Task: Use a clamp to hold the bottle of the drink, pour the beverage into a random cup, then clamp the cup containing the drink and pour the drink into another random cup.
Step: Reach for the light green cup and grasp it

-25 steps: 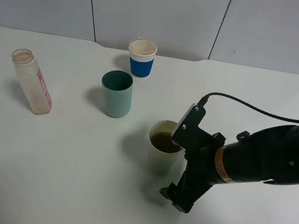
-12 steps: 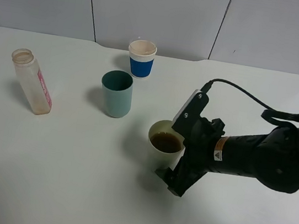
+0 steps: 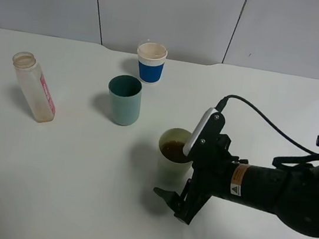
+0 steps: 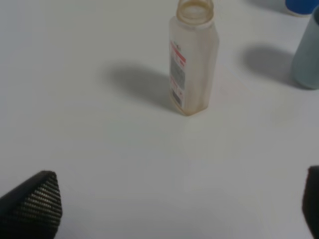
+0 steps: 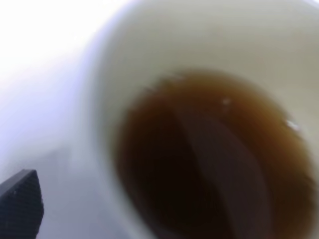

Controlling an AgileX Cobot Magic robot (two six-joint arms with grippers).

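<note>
The right gripper grabs the pale yellow-green cup by its side (image 3: pixel 171 170) next. Then it pours the brown beverage into the teal cup (image 3: pixel 124 100).
The bottle (image 3: pixel 33 87) stands uncapped at the far left and looks almost empty; the left wrist view shows the bottle (image 4: pixel 192 57) some way ahead of my open left gripper (image 4: pixel 169 211). The pale yellow-green cup (image 3: pixel 171 157) holds the brown beverage (image 3: pixel 173 150). My right gripper (image 3: pixel 171 203) is open, low at the cup's near right side, close against it. In the right wrist view the cup (image 5: pixel 114 99) and beverage (image 5: pixel 209 159) fill the frame, with one fingertip (image 5: pixel 20 205) showing. The teal cup (image 3: pixel 124 100) stands left of it.
A blue-sleeved white paper cup (image 3: pixel 151 62) stands at the back, behind the teal cup. The teal cup (image 4: pixel 306 55) sits at the edge of the left wrist view. A black cable (image 3: pixel 266 120) arcs over the right arm. The table top (image 3: pixel 78 191) is white.
My right arm has dropped lower and its gripper has slid left, closer along the yellow-green cup's near side. The cups, the bottle and the left gripper have stayed put.
</note>
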